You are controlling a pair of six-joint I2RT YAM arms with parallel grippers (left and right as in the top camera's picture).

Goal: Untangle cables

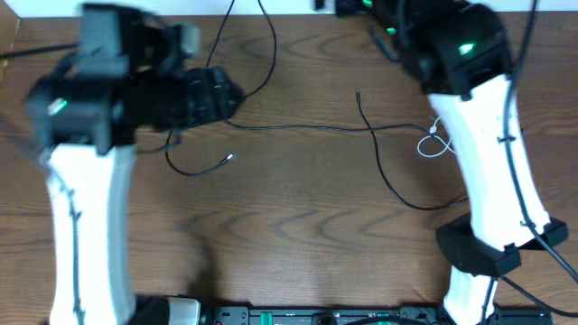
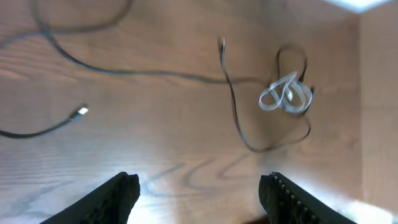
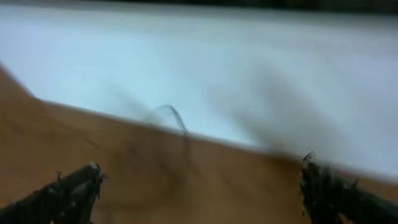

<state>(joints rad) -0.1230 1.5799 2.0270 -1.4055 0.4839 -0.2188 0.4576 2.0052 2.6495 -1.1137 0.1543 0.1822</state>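
Observation:
My left gripper should next grab the long black cable by its middle part, before the place where the second black cable crosses it, to pull the long black cable's bunched end free.
One long black cable (image 1: 307, 128) runs across the table middle. A second black cable (image 1: 388, 176) crosses it, its plug end (image 1: 358, 92) pointing away from me, and curves toward the right arm. The white cable (image 1: 434, 143) lies bunched in small loops beside the right arm. In the left wrist view I see the white cable (image 2: 286, 96), the second black cable (image 2: 236, 118) and a loose plug (image 2: 81, 112). My left gripper (image 1: 228, 96) (image 2: 199, 190) is open and empty above the table. My right gripper (image 3: 199, 186) is open and empty; its view is blurred.
Another black cable end with a silver plug (image 1: 228, 159) curls below the left gripper. A thin black wire (image 1: 271, 54) hangs from the back edge toward the left gripper. The right arm (image 1: 483, 153) stands over the table's right side. A white wall (image 3: 249, 74) lies beyond the table edge.

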